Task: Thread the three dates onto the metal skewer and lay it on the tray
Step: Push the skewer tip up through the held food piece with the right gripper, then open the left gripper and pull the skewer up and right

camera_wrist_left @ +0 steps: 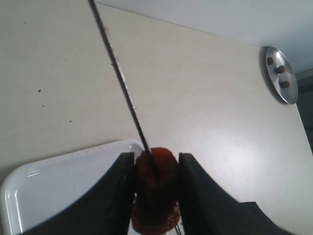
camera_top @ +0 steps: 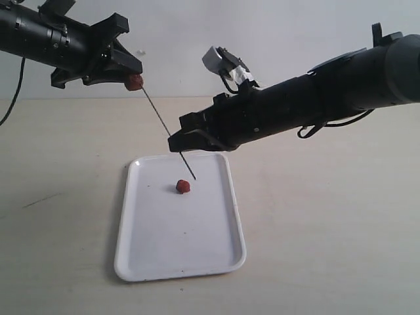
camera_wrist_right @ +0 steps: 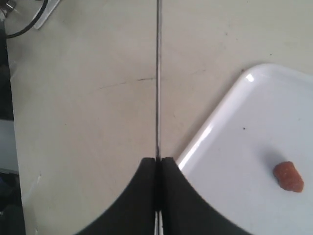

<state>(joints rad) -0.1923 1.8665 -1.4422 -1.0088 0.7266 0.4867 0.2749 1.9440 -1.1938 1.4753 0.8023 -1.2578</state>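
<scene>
My left gripper holds the chunk of meat between its fingers, with the metal skewer through it. It should let go of the meat now, as opening would leave the meat threaded.
High above the table my left gripper is shut on one chunk of meat, and the metal skewer enters that chunk. More reddish-brown flesh shows below it between the fingers; whether that is a second chunk of meat I cannot tell. Further down the rod my right gripper is shut on the skewer, whose free tip hangs over the white tray. A single chunk of meat lies loose on the tray.
Far off on the table, the left wrist view shows a small round metal dish holding three small brown pieces. A cable and a paper scrap lie at the table's edge. Pale tabletop surrounds the tray.
</scene>
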